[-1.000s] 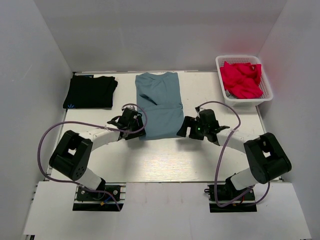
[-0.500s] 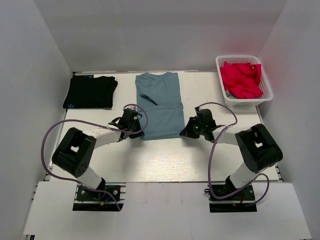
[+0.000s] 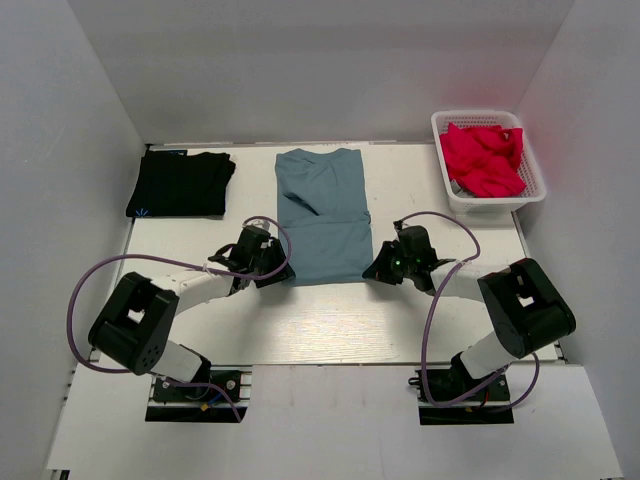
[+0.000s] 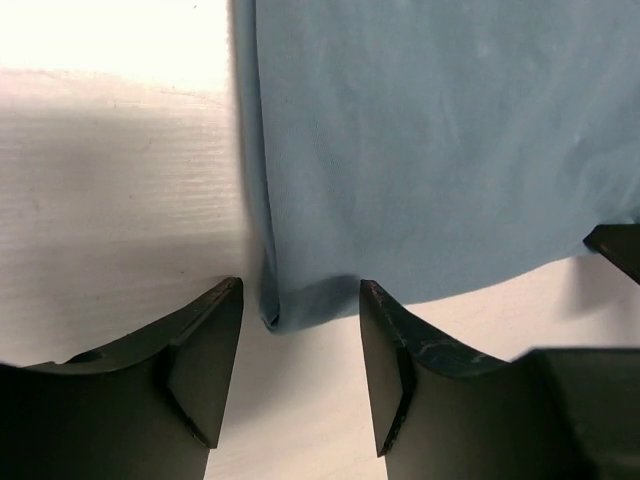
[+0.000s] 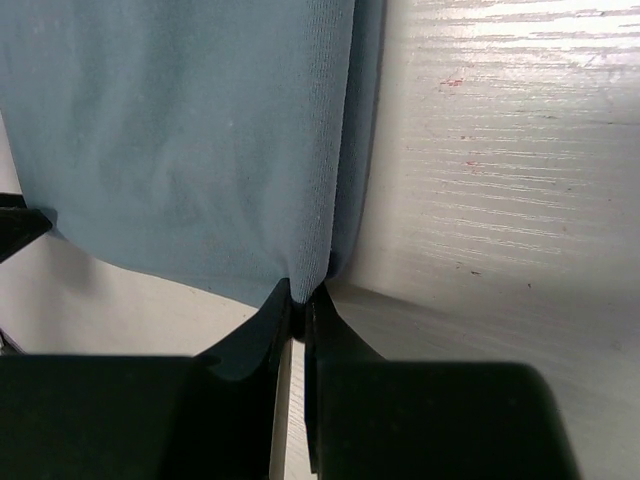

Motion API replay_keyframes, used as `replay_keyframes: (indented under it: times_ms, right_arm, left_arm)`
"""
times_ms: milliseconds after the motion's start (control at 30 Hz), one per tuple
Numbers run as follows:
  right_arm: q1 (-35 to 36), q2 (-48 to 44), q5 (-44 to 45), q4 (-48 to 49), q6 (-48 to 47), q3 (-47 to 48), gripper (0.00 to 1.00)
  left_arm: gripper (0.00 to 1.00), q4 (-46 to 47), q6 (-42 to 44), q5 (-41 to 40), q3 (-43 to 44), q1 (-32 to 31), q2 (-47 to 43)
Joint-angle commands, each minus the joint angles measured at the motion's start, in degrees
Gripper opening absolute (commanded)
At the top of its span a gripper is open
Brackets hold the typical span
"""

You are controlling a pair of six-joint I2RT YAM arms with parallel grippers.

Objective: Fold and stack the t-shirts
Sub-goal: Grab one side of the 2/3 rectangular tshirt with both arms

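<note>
My right gripper has its corner, so my left gripper should pinch the blue-grey t-shirt's free near corner (image 3: pixel 289 280) (image 4: pixel 299 303) to match it and fold the t-shirt over evenly.
The dusty blue-grey t-shirt (image 3: pixel 322 210) lies folded into a long strip in the middle of the table. My left gripper (image 3: pixel 270 265) is open at the shirt's near left corner. In the left wrist view that corner (image 4: pixel 275 315) lies just ahead of the left gripper (image 4: pixel 300 300), untouched by either finger. My right gripper (image 3: pixel 376 264) is shut on the near right corner. The right wrist view shows the cloth (image 5: pixel 180 140) pinched at the right gripper (image 5: pixel 298 298). The black t-shirt (image 3: pixel 180 183) lies folded at the back left.
A white basket (image 3: pixel 495 203) holding red cloth (image 3: pixel 482 158) stands at the back right. White walls close in the table on three sides. Purple cables loop beside both arms.
My right gripper went from open to shut on the shirt's near right corner. The left gripper closed a little beside the near left corner. The shirt slid slightly toward me.
</note>
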Motion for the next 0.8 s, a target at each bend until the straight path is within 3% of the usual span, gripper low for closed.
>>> replay_keyframes:
  times_ms: [0,167,267,300,433,567,733,767]
  right_arm:
    - [0.42,-1.00,-0.89,-0.48,0.06,-1.56,0.00]
    - [0.50,-1.00,-0.98,-0.04,-0.11,-1.47,0.00]
    - [0.42,-0.65,-0.98,0.31,-0.11,-1.47,0.00]
    - [0.50,-0.47,-0.98,0.48,-0.20,-1.73,0.00]
    - [0.50,-0.12,-0.71,1.01,0.24,-1.65,0.00]
    - [0.85,-1.34,-2.20,-0.82,-0.73,-1.47,0.00]
    - [1.65,-12.93,-5.44,-10.66,-3.27,-1.82,0.00]
    - [1.99,-14.86,-6.50,-16.25,-4.23,-1.56,0.00]
  left_arm:
    - [0.61,-8.17,-0.38,-0.08,-4.18,-0.67,-1.12]
    - [0.53,-4.49,-1.09,-0.61,-6.92,-0.67,-1.74]
    - [0.42,-3.60,-1.09,0.53,-5.52,-0.67,1.41]
    - [0.29,-3.60,-1.09,1.23,-5.51,-0.67,2.38]
    - [0.00,-4.13,-0.30,4.56,-4.81,-0.67,5.46]
    - [0.00,-4.13,-0.30,9.21,-6.04,-0.67,3.19]
    - [0.00,-11.15,3.12,13.79,-6.04,-0.67,-13.76]
    - [0.00,-12.29,3.13,17.11,-6.04,-0.67,-15.96]
